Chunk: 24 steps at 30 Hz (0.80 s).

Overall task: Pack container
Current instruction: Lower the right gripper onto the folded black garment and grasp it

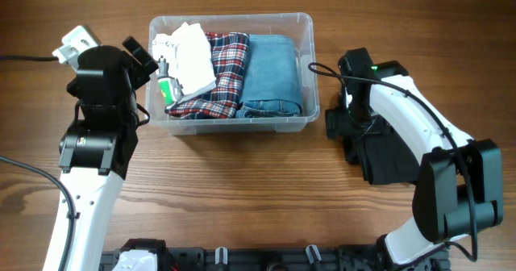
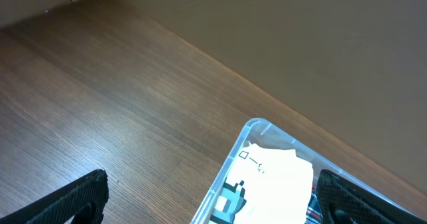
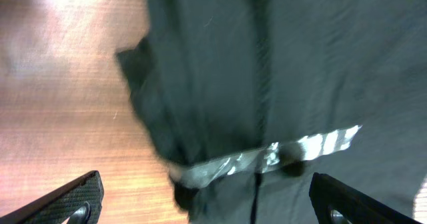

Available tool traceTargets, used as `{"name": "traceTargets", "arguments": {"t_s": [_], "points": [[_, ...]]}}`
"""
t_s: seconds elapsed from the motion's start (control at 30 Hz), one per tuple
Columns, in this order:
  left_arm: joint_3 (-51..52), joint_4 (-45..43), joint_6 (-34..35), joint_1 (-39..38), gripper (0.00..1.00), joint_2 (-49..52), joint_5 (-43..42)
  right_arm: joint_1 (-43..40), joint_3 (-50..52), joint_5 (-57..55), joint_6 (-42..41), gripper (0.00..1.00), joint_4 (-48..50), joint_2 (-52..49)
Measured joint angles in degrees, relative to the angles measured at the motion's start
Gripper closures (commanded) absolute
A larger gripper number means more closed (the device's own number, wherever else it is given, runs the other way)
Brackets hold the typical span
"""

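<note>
My right gripper grabs the black garment by its edge with the shiny strip [image 1: 355, 149] [image 3: 203, 174] next, to pack the clear container.
The clear container [image 1: 303, 27] stands at the back middle of the table. It holds folded blue jeans [image 1: 272, 73], a plaid shirt [image 1: 222, 76] and a white shirt [image 1: 189, 57]. Its corner shows in the left wrist view [image 2: 257, 125]. My left gripper [image 1: 139, 57] is open just left of the container, high above the table [image 2: 212, 211]. A black garment [image 1: 387, 158] lies on the table right of the container. My right gripper [image 1: 343, 122] is open above its left edge [image 3: 207, 204]; the garment [image 3: 280, 64] fills the right wrist view.
Wooden table [image 1: 242, 190] all round. A black cable [image 1: 24, 59] runs in from the left edge. A black rack [image 1: 242, 259] lies along the front edge.
</note>
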State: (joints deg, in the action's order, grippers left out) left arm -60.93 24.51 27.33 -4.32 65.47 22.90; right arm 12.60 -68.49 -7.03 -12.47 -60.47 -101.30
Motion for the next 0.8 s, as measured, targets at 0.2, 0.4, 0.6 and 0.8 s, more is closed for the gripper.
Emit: {"name": "traceTargets", "arguments": {"t_s": [0.2, 0.4, 0.6, 0.8], "points": [[0.0, 0.0, 0.0, 0.0, 0.0, 0.0, 0.0, 0.0, 0.5, -3.2, -2.7, 0.0, 3.3, 0.0], [0.0, 0.0, 0.0, 0.0, 0.0, 0.0, 0.0, 0.0, 1.5, -3.8, -2.9, 0.0, 4.9, 0.0], [0.0, 0.0, 0.0, 0.0, 0.0, 0.0, 0.0, 0.0, 8.8, -4.2, -3.0, 0.0, 13.0, 0.3], [0.0, 0.0, 0.0, 0.0, 0.0, 0.0, 0.0, 0.1, 12.1, -6.1, -2.8, 0.39, 16.6, 1.5]]}}
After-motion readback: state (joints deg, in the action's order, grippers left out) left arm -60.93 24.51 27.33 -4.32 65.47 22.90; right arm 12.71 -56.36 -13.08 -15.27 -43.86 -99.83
